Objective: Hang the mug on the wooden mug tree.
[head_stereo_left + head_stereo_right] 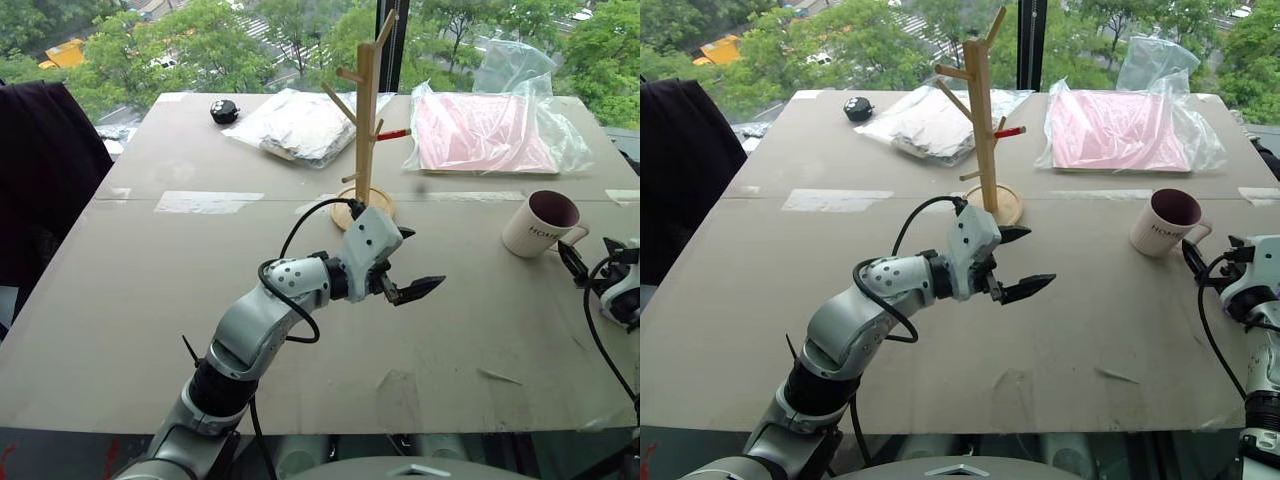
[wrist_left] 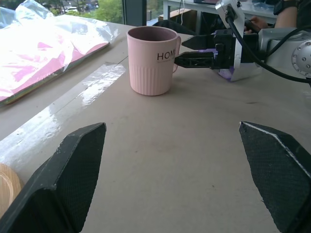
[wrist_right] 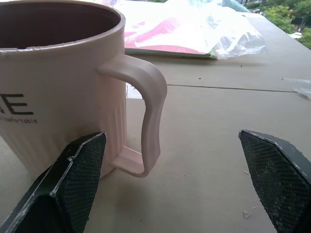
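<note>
Both fingers of my right gripper stop short of the mug's handle, outside its loop. My right gripper needs to move forward before it closes on the handle.
The mug, pale pink with a dark inside and "HOME" on its side, stands upright at the table's right, its handle turned towards my right gripper. That gripper is open at the table's right edge. In the left wrist view its fingertips point at the handle from close by, one overlapping it. The wooden mug tree stands at mid-table on its round base, with something red on one peg. In front of the tree my left gripper hovers open and empty, pointing right towards the mug.
A clear bag holding something pink lies behind the mug. Another clear bag and a small black object lie at the back left. A dark cloth hangs at the table's left. A person's hand shows beyond the right gripper.
</note>
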`<act>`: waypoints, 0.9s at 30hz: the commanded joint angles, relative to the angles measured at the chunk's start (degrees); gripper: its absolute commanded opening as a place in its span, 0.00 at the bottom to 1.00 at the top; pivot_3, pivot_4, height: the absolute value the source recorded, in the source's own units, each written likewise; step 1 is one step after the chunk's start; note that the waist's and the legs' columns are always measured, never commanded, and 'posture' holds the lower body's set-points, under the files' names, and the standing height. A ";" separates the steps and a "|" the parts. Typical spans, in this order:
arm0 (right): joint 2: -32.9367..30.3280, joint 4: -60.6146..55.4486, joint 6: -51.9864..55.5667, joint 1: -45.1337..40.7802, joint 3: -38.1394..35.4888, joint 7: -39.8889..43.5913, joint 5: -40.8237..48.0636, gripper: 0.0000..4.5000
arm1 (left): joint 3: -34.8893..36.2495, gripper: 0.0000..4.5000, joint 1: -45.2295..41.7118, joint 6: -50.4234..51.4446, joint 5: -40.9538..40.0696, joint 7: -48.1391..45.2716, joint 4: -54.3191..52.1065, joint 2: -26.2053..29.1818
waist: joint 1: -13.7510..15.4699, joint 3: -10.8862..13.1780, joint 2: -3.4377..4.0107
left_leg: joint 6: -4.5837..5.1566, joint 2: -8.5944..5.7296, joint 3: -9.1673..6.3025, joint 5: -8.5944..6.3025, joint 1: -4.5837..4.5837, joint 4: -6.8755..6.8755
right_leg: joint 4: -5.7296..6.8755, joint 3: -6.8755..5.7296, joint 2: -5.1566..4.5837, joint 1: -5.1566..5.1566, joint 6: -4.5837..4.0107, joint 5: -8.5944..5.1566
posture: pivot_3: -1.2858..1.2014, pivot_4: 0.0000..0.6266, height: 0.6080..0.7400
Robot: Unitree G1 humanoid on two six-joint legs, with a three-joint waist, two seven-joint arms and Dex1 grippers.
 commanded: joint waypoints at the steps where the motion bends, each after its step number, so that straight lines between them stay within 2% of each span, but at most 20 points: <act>1: -0.49 3.02 -1.79 -3.38 0.19 0.84 -0.07 0.98 | -0.09 1.00 -0.14 -1.14 -0.78 -0.56 -1.39 -0.57 | -0.05 0.00 0.00 | 0.00 0.00 0.01 0.00 0.01 0.00 | 0.00 0.01 0.00 0.00 0.00 0.00 | 0.52 0.24 1.00; 4: -0.03 7.23 -2.59 -6.02 -0.42 1.56 1.07 0.98 | -0.09 1.00 -0.21 -1.32 -0.89 -1.00 -0.95 -0.84 | -0.02 0.00 0.00 | -0.01 0.00 0.00 0.00 0.01 0.00 | 0.00 0.01 0.00 0.00 0.00 0.01 | 0.52 0.24 1.00; 7: -0.01 9.76 -2.87 -7.10 0.21 5.06 1.85 0.79 | -0.01 1.00 -0.38 -1.42 -0.81 -1.44 -0.75 -0.77 | 0.12 0.00 0.00 | -0.01 0.00 -0.01 0.00 0.00 0.00 | 0.00 -0.01 0.00 0.00 0.06 0.04 | 0.52 0.24 1.00; 14: -0.17 16.84 -3.19 -12.61 2.64 10.98 0.85 0.02 | -0.47 1.00 -0.49 -2.00 -0.46 -2.17 -0.11 -1.21 | -0.20 0.00 0.00 | -0.01 0.00 0.07 0.01 0.04 0.02 | -0.01 0.09 0.00 0.01 0.20 0.13 | 0.52 0.24 1.00; 22: -1.16 22.05 -5.77 -17.29 3.82 13.68 -0.54 0.01 | 0.02 1.00 0.74 -3.60 0.45 -0.67 0.01 -1.69 | -0.03 0.00 0.02 | -0.02 0.01 0.03 0.01 0.00 0.02 | -0.02 0.04 0.00 0.01 0.21 0.14 | 0.52 0.24 1.00; 27: -2.26 15.61 -5.08 -17.49 6.92 18.00 -1.57 0.01 | 3.15 1.00 4.89 -7.37 -0.74 -0.39 0.87 -2.08 | -0.16 0.02 0.05 | -0.03 0.04 0.03 0.01 0.01 0.01 | -0.03 0.06 0.00 0.01 0.22 0.14 | 0.52 0.24 1.00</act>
